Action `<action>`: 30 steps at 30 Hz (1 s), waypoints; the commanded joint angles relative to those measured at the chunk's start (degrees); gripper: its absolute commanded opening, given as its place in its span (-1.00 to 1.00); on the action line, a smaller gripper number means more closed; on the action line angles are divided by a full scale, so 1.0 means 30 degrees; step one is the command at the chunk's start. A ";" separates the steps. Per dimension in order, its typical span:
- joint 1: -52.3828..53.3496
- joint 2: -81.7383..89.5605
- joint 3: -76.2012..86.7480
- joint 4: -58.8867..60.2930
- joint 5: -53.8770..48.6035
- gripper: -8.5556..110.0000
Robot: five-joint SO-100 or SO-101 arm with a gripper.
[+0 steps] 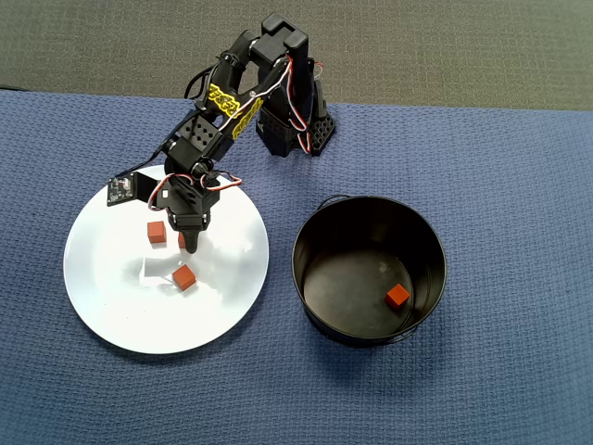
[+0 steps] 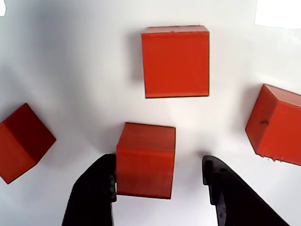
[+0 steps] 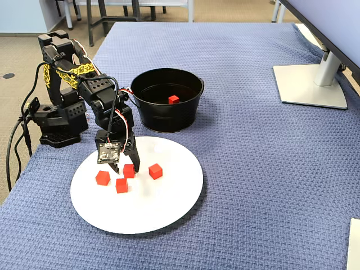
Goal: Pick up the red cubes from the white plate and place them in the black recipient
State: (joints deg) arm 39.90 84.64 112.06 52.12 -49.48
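The red cube is between my gripper's fingers. My gripper needs to grab it by the cube's opposite sides next, to put it in the black recipient.
Several red cubes lie on the white plate [image 1: 111,315] [image 3: 157,208] [image 2: 70,70]. My gripper [image 2: 160,160] [image 1: 190,247] [image 3: 125,164] hangs low over the plate and is open. One red cube [image 2: 146,160] [image 3: 129,171] sits between the jaws, touching the left finger [image 2: 94,193] and apart from the right finger [image 2: 230,193]. Other cubes lie just ahead [image 2: 175,61], to the right [image 2: 277,123] and to the left [image 2: 23,141] in the wrist view. The black recipient [image 1: 315,278] [image 3: 163,115] stands beside the plate and holds one red cube [image 1: 397,296] [image 3: 174,99].
Everything rests on a blue woven cloth [image 1: 500,167]. The arm's base [image 1: 296,130] [image 3: 56,126] stands behind the plate. In the fixed view a monitor stand [image 3: 309,84] is at the far right and a white object [image 3: 354,242] shows at the bottom right corner.
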 commanded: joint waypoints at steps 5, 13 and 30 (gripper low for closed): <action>-0.0381 0.1084 -0.0381 -0.0586 0.0410 -0.62; -0.0293 0.0645 -0.1084 -0.0586 0.0527 -0.67; -0.0146 -0.0146 -0.2490 0.0029 0.0557 -0.68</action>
State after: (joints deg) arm 39.55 83.76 107.84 51.42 -47.99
